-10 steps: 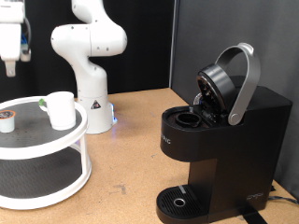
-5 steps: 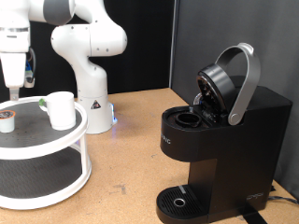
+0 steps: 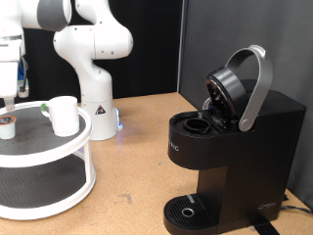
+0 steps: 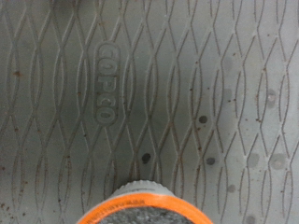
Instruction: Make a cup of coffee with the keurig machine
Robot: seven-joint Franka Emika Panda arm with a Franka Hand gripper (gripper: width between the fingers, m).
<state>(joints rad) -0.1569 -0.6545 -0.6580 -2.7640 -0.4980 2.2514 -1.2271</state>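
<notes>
My fingers are still above the orange-rimmed pod (image 4: 145, 213), with the grey mat (image 4: 187, 84) showing around the pod in the wrist view, so lowering to the pod comes first, before closing.
My gripper (image 3: 8, 96) hangs at the exterior view's far left edge, partly cut off, a little above the small brown-topped coffee pod (image 3: 7, 125) on the stand's top shelf. The wrist view looks straight down on the shelf's grey patterned mat (image 4: 187, 84), with the orange-rimmed pod (image 4: 149, 207) at the picture's edge; no fingers show there. The white cup (image 3: 64, 115) stands upright on the same shelf, to the right of the pod. The black keurig machine (image 3: 235, 147) sits at the exterior view's right with its silver-handled lid (image 3: 245, 83) raised and the pod chamber (image 3: 196, 125) open.
The two-tier round white stand (image 3: 59, 162) fills the exterior view's lower left. The robot's white base (image 3: 93, 59) stands behind it on the wooden table (image 3: 137, 166). A dark wall panel rises behind the machine.
The gripper has come down steadily along the left edge towards the pod on the top shelf. Cup, pod and machine have not moved.
</notes>
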